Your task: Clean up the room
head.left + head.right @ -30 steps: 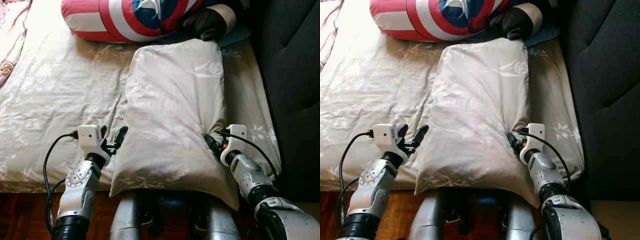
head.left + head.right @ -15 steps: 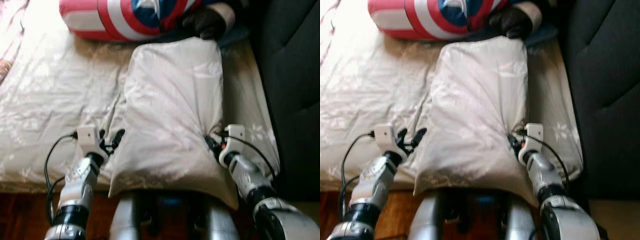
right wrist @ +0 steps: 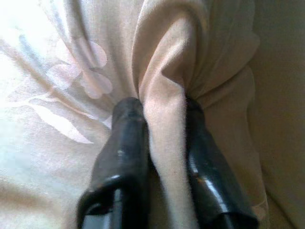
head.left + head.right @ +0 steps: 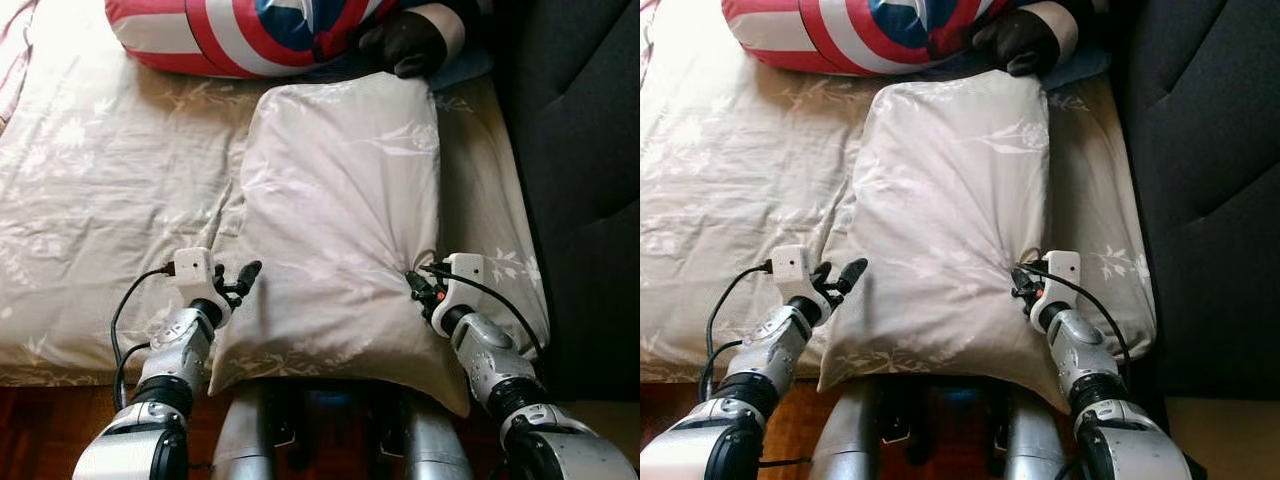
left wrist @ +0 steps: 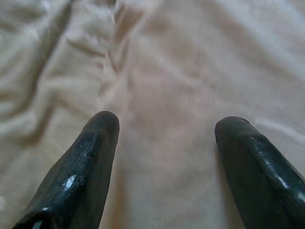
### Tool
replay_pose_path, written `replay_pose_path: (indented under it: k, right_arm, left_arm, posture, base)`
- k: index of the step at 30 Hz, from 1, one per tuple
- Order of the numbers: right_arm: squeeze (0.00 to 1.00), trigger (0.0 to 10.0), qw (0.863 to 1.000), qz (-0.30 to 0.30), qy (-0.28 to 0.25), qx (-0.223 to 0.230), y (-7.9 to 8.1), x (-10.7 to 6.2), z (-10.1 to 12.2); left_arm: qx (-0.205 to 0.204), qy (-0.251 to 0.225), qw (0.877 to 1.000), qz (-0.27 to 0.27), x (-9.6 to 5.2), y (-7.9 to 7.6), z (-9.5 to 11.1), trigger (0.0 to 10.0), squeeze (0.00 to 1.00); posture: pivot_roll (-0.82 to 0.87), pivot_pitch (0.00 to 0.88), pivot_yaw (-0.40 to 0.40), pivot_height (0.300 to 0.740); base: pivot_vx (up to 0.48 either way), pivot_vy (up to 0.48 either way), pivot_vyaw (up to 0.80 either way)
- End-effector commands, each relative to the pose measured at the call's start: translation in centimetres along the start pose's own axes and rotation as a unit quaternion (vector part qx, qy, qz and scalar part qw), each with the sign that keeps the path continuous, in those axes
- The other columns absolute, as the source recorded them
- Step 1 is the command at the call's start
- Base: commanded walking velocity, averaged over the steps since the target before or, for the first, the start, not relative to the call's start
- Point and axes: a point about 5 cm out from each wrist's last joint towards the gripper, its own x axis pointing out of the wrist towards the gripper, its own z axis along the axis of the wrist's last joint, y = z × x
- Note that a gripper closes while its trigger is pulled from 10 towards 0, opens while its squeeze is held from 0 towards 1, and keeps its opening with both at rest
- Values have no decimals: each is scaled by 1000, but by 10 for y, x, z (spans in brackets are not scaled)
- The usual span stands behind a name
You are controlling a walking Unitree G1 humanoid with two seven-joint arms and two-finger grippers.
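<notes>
My left gripper pinches a fold of cover along its free long side [image 4: 262, 270] [image 5: 167, 131] next, since the pillow spreads far wider than my open fingers.
A beige pillow [image 4: 345, 210] with a pale leaf print lies lengthwise on the bed, its near end hanging over the bed's front edge. My right gripper [image 4: 414, 286] is shut on a pinched fold of the pillow's right side; in the right wrist view the fold [image 3: 164, 129] sits squeezed between the two black fingers [image 3: 126, 143]. My left gripper [image 4: 237, 280] is open just beside the pillow's left edge, near its lower corner. The left wrist view has its fingers [image 5: 90, 157] spread wide over beige cloth with nothing between them.
A red, white and blue bolster [image 4: 250, 35] lies across the far part of the bed, with a separate dark thing under it by the pillow's top. A dark upholstered headboard [image 4: 580, 150] runs along the right. The bed sheet [image 4: 100, 200] stretches left. Wooden floor [image 4: 40, 430] lies below.
My left arm has drawn inward, bringing the open left gripper closer to the pillow's left edge. The camera tilted slightly. The right gripper keeps its hold on the pillow.
</notes>
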Motion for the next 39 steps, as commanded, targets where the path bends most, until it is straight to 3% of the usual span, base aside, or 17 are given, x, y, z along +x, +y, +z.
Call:
replay_pose_path:
  k: [1,13,14,15,27,28,29,38,39]
  right_arm:
    - [0,0,993,11,114,17,5,-15,-63]
    - [0,0,994,22,107,17,1,-20,-65]
    - [0,0,994,23,107,17,2,-21,-66]
    - [0,0,994,24,109,17,2,-22,-67]
    - [0,0,993,27,112,12,1,-25,-70]
    - [0,0,993,27,112,10,-1,-25,-69]
    - [0,0,993,28,111,9,-1,-26,-68]
    - [0,0,994,27,106,3,-9,-29,-63]
    - [0,0,994,27,105,1,-12,-30,-62]
  left_arm:
    - [-27,27,999,8,-6,3,-17,10000,0]
    - [18,32,999,16,-6,0,-23,10000,0]
    - [20,26,999,22,-5,2,-20,10000,459]
    - [12,14,999,29,-5,5,-15,10000,1000]
    - [-5,21,999,34,-5,11,-13,10000,1000]
    - [-4,44,999,26,-7,10,-21,10000,212]
    - [-6,52,998,22,-8,10,-25,10000,0]
    - [-26,83,996,17,-15,8,-42,10000,0]
    - [-56,95,994,9,-16,5,-48,10000,0]
  posture:
    - [-5,444,-1,644]
    - [-33,501,-29,644]
    - [-33,501,-29,644]
    - [-36,504,-34,644]
    - [-56,498,-51,644]
    - [-62,499,-55,644]
    - [-71,499,-61,644]
    - [-99,508,-86,644]
    - [-108,513,-96,644]
  base:
    - [0,0,0]
    - [0,0,0]
    - [0,0,0]
    - [0,0,0]
    - [0,0,0]
    - [0,0,0]
    - [0,0,0]
    - [0,0,0]
    - [0,0,0]
